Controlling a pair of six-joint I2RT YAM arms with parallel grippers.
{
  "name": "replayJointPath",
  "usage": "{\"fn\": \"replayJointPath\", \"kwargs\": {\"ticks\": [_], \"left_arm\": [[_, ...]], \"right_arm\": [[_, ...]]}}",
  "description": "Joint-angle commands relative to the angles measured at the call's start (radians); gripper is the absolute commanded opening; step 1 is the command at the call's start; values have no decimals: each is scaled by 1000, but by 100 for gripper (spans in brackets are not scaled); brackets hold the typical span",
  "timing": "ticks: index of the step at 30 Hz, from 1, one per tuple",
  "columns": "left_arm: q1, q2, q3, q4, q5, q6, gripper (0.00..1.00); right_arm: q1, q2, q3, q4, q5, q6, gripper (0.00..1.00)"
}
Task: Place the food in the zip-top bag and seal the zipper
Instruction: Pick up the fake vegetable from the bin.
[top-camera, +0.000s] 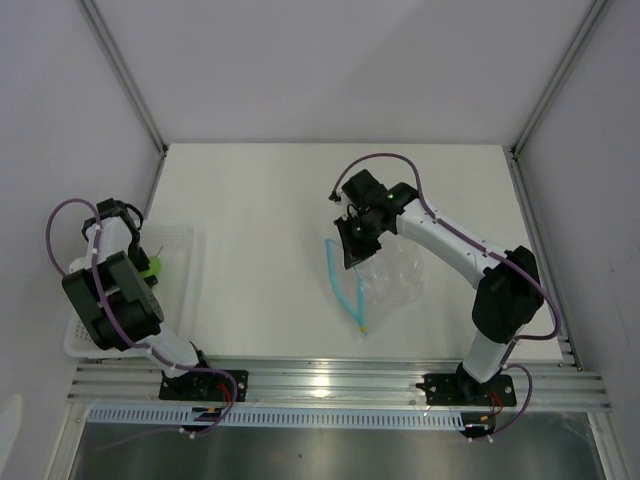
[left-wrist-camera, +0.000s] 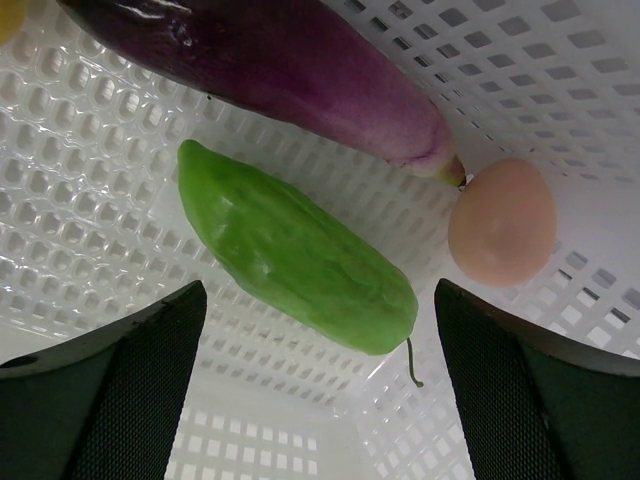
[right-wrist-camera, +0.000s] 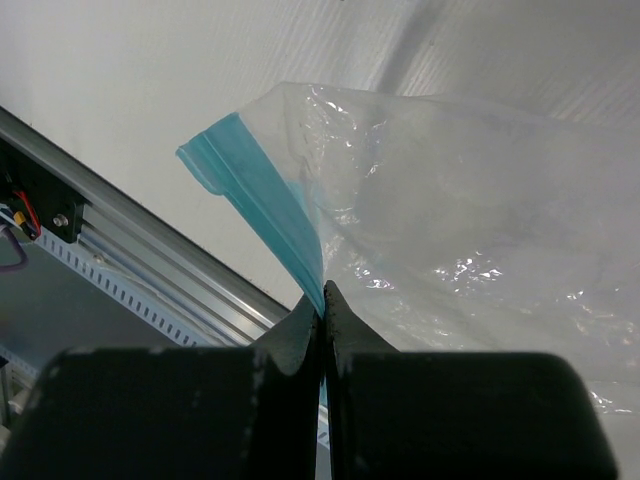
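Observation:
My left gripper's fingers hang above the sides of the green piece (top-camera: 152, 268) (left-wrist-camera: 295, 255) in the left wrist view, so it lowers next before closing on the piece.
The food lies in a white perforated basket (left-wrist-camera: 90, 200): a green oblong piece (left-wrist-camera: 295, 255), a purple elongated one (left-wrist-camera: 290, 70), a pink round one (left-wrist-camera: 502, 222) and a sliver of a yellow one (left-wrist-camera: 8, 15). My left gripper (left-wrist-camera: 318, 300) hangs open just above the green piece, one finger on either side of its end. The clear zip-top bag (top-camera: 395, 280) lies mid-table, partly lifted. Its light blue zipper (right-wrist-camera: 255, 195) is pinched between the shut fingers of my right gripper (right-wrist-camera: 323, 295). In the top view the right gripper (top-camera: 352, 248) is at the bag's upper left edge.
The basket (top-camera: 180, 240) stands at the table's left edge, with the left arm reaching down into it. An aluminium rail (top-camera: 330, 380) runs along the near edge, and grey walls close in the other sides.

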Motion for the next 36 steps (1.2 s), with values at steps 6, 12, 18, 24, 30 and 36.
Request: {"fn": "replayJointPath", "kwargs": {"ticks": [6, 12, 18, 24, 30, 36], "left_arm": [[11, 57, 25, 22, -35, 10, 95], [8, 64, 16, 42, -38, 15, 94], [8, 83, 37, 40, -22, 32, 86], [6, 92, 39, 54, -2, 50, 77], [8, 95, 36, 65, 8, 63, 63], [0, 78, 25, 66, -13, 78, 53]], "right_arm": [[-9, 21, 15, 10, -27, 1, 0], [-9, 30, 18, 12, -24, 0, 0], [-11, 29, 21, 12, -16, 0, 0], [-11, 20, 23, 10, -1, -8, 0], [-12, 12, 20, 12, 16, -11, 0], [-18, 0, 20, 13, 25, -11, 0]]}}
